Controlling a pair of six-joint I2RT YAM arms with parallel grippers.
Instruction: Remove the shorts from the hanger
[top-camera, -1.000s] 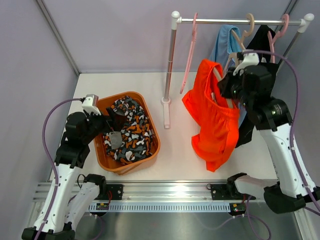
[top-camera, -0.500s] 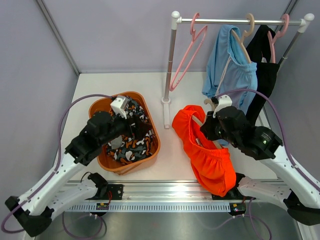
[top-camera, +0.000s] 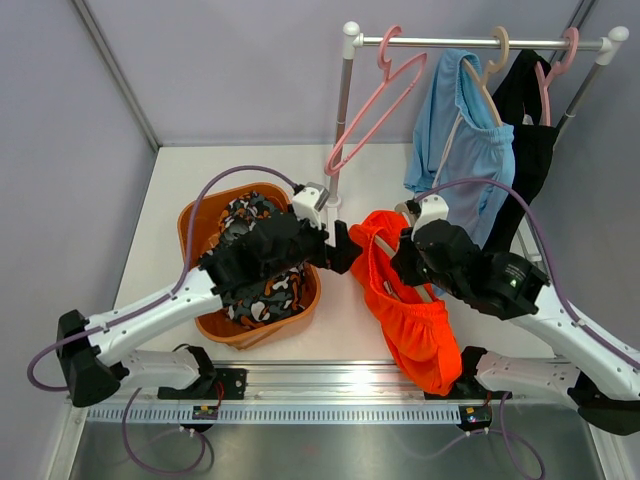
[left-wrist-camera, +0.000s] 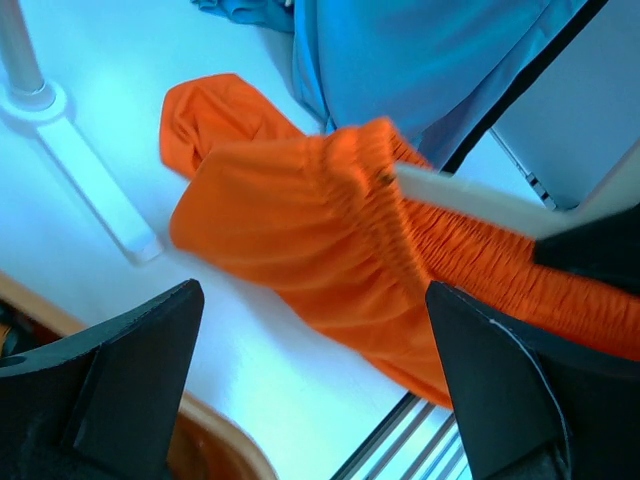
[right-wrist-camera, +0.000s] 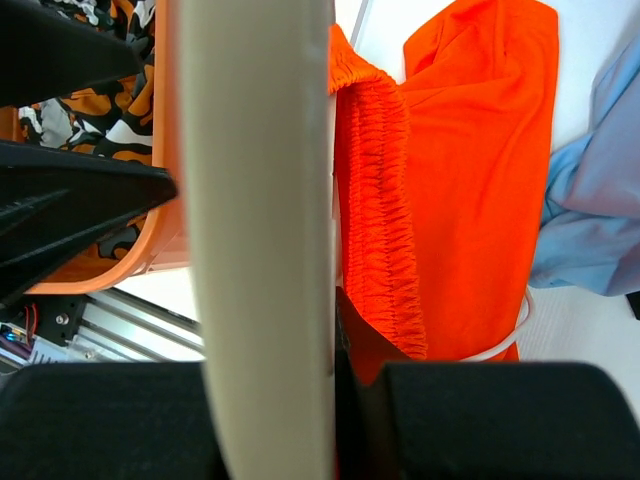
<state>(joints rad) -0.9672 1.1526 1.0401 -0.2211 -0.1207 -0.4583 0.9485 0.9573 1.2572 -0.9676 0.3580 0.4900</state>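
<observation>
The left gripper grabs the orange shorts' waistband (top-camera: 364, 238) at the waistband's end nearest the basket (top-camera: 195, 215) next, to slip the shorts off the hanger.
The bright orange shorts (top-camera: 418, 318) hang on a cream hanger (top-camera: 420, 290), low over the table at front right. My right gripper (top-camera: 412, 262) is shut on that hanger (right-wrist-camera: 262, 230), with the shorts' waistband (right-wrist-camera: 378, 200) beside it. My left gripper (top-camera: 343, 250) is open and reaches over from the basket; its jaws stand wide apart just left of the orange shorts (left-wrist-camera: 300, 225), touching nothing. The camouflage shorts (top-camera: 258, 282) lie in the orange basket (top-camera: 195, 215). The light blue shorts (top-camera: 458, 125) and the black shorts (top-camera: 527, 125) hang on the rail.
The white clothes rack (top-camera: 338, 130) stands at the back right, its base (left-wrist-camera: 90, 185) close to my left gripper. An empty pink hanger (top-camera: 372, 115) swings on the rail. Grey walls enclose the table. A metal rail (top-camera: 330, 385) runs along the near edge.
My left arm has swung right from the basket to the orange shorts. My right arm has brought the hanger with the orange shorts down off the rail to low over the table.
</observation>
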